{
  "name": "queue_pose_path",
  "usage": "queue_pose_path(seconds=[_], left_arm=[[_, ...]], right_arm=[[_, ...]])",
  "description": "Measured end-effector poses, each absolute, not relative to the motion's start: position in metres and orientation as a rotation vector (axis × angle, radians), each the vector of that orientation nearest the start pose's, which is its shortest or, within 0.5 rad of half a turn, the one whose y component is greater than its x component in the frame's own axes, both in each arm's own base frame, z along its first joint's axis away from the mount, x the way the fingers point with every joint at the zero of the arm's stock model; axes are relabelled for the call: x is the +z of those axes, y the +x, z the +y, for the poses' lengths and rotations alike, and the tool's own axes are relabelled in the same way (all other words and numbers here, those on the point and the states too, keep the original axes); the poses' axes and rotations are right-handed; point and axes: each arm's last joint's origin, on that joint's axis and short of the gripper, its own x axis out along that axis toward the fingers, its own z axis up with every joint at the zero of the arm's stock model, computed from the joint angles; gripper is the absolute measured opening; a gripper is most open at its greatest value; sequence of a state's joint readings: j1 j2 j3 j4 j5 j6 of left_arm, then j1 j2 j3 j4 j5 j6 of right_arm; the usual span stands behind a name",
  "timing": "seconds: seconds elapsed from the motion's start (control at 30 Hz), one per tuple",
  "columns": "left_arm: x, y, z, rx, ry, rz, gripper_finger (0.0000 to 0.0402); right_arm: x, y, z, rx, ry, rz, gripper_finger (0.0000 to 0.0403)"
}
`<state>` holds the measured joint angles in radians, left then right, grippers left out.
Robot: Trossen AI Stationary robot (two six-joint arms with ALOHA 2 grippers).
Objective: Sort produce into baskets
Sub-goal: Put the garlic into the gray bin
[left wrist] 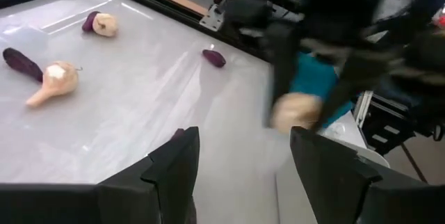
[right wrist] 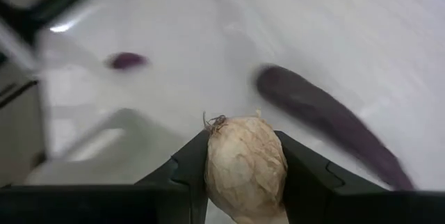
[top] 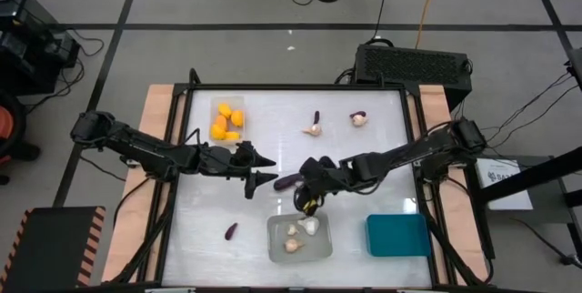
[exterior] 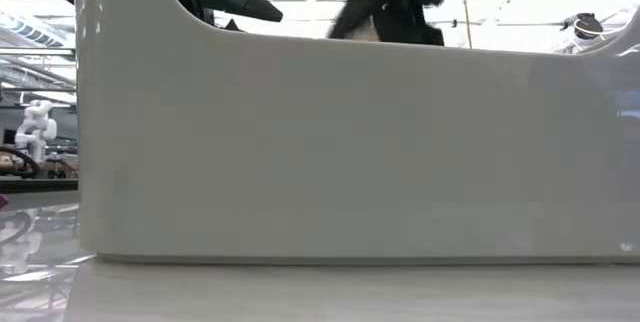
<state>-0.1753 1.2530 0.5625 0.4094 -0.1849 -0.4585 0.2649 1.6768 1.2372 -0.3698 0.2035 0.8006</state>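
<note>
The garlic bulb is short of the grey bin's far rim [top: 296, 216] and would miss the grey bin if the robot's right gripper opened now, so the right gripper needs to first move the garlic bulb toward the grey bin.
My right gripper [top: 309, 200] is shut on a cream garlic bulb [right wrist: 245, 170] just beyond the far rim of the grey translucent bin [top: 298, 238], which holds a few garlic bulbs. My left gripper [top: 267, 170] is open and empty at mid-table, left of a purple eggplant [top: 285, 182] lying on the table. The clear bin [top: 227, 120] at the far left holds orange-yellow pieces. The teal bin [top: 397, 235] stands at the near right. The left wrist view shows my open fingers [left wrist: 240, 161] and the right arm with the bulb [left wrist: 295, 110]. My right gripper pinches the garlic bulb by its two rounded sides [right wrist: 212, 172] between its two fingers. The bulb's root end [right wrist: 217, 122] points away from the wrist. The bulb is lifted clear of the table.
Loose on the table: two garlic bulbs [top: 313, 130] [top: 361, 120] with eggplants [top: 316, 117] [top: 358, 114] beside them at the far side, and a small eggplant [top: 231, 231] at the near left. The grey bin's wall [exterior: 350, 142] fills the low view. A black vented box [top: 414, 64] stands behind the table.
</note>
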Motion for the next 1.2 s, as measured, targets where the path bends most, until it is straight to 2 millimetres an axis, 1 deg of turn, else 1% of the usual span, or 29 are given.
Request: queue_pose_path(seconds=[0.07, 0.13, 0.27, 0.33, 0.5, 0.63, 0.7, 0.8, 1.0, 1.2], left_arm=[[0.218, 0.254, -0.040, 0.067, -0.400, 0.271, 0.0232], [0.218, 0.254, -0.041, 0.042, -0.381, 0.276, 0.0232], [0.218, 0.254, -0.041, 0.010, -0.358, 0.284, 0.0232], [0.218, 0.254, -0.042, 0.000, -0.358, 0.287, 0.0232], [0.214, 0.253, -0.042, -0.005, -0.353, 0.330, 0.0232], [0.208, 0.251, -0.042, 0.007, -0.352, 0.387, 0.0232], [0.207, 0.250, -0.043, 0.007, -0.349, 0.408, 0.0232], [0.207, 0.249, -0.047, -0.009, -0.346, 0.412, 0.0232], [0.207, 0.248, -0.053, -0.036, -0.341, 0.416, 0.0232], [0.207, 0.248, -0.054, -0.035, -0.340, 0.415, 0.0232]], right_arm=[[0.255, 0.351, 0.099, -0.217, 0.567, 0.734, 0.0130], [0.257, 0.350, 0.107, -0.199, 0.586, 0.727, 0.0130], [0.257, 0.346, 0.120, -0.201, 0.669, 0.731, 0.0130], [0.257, 0.344, 0.126, -0.174, 0.698, 0.743, 0.0130], [0.261, 0.340, 0.144, -0.098, 0.717, 0.735, 0.0131], [0.260, 0.334, 0.163, -0.050, 0.732, 0.735, 0.0131], [0.260, 0.330, 0.174, -0.020, 0.721, 0.745, 0.0131], [0.258, 0.325, 0.185, 0.008, 0.709, 0.757, 0.0131], [0.257, 0.321, 0.191, -0.001, 0.676, 0.749, 0.0131], [0.257, 0.321, 0.191, 0.002, 0.635, 0.750, 0.0131]])
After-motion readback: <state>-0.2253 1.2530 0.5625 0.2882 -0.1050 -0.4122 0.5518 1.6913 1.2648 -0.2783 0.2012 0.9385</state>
